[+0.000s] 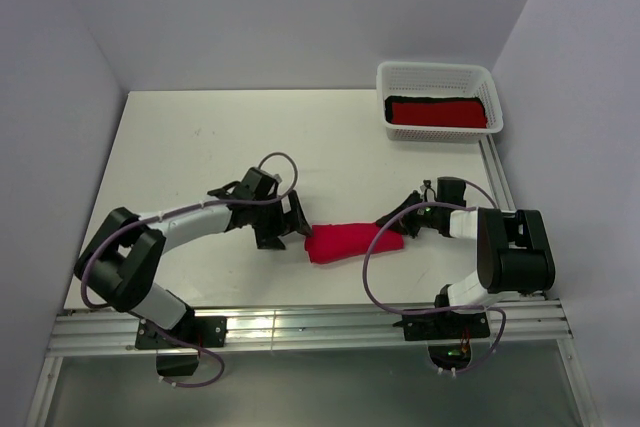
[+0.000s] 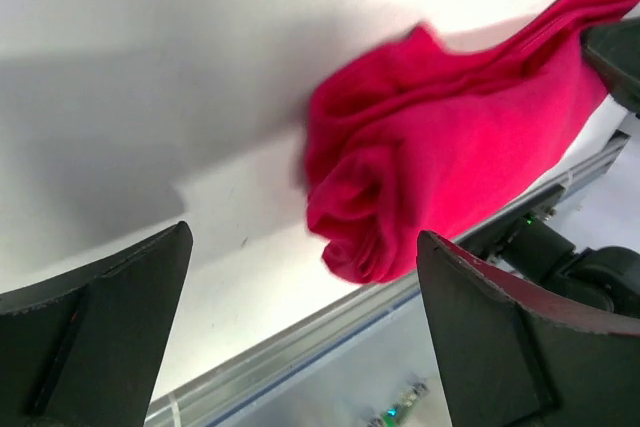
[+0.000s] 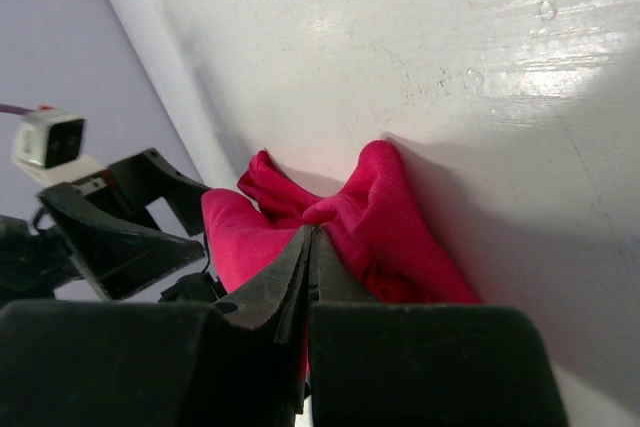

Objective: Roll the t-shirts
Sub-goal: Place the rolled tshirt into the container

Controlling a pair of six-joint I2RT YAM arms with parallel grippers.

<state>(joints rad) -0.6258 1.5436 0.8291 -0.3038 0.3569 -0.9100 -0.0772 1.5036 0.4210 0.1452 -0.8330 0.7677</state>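
I need to grab the t-shirt roll's spiral end (image 1: 315,244) (image 2: 362,199) next with my left gripper, opposite my right gripper. Then the t-shirt can be laid in the basket still rolled.
A bright crimson t-shirt (image 1: 355,243) lies as a loose roll on the white table (image 1: 200,147), near the front edge. My left gripper (image 1: 293,230) stands open just off the roll's left end, apart from the cloth. In the left wrist view the spiral end of the t-shirt (image 2: 450,157) sits ahead of the wide jaws of that gripper (image 2: 305,237), with nothing between them. My right gripper (image 1: 393,219) is shut at the roll's right end. Its tips (image 3: 312,231) rest against a fold of the t-shirt (image 3: 390,217), and no cloth shows between them.
A white basket (image 1: 440,75) at the back right holds a deeper red rolled shirt (image 1: 437,113) over a black one (image 1: 395,102). An aluminium rail (image 1: 300,327) runs along the near table edge. Grey walls close in the left, back and right.
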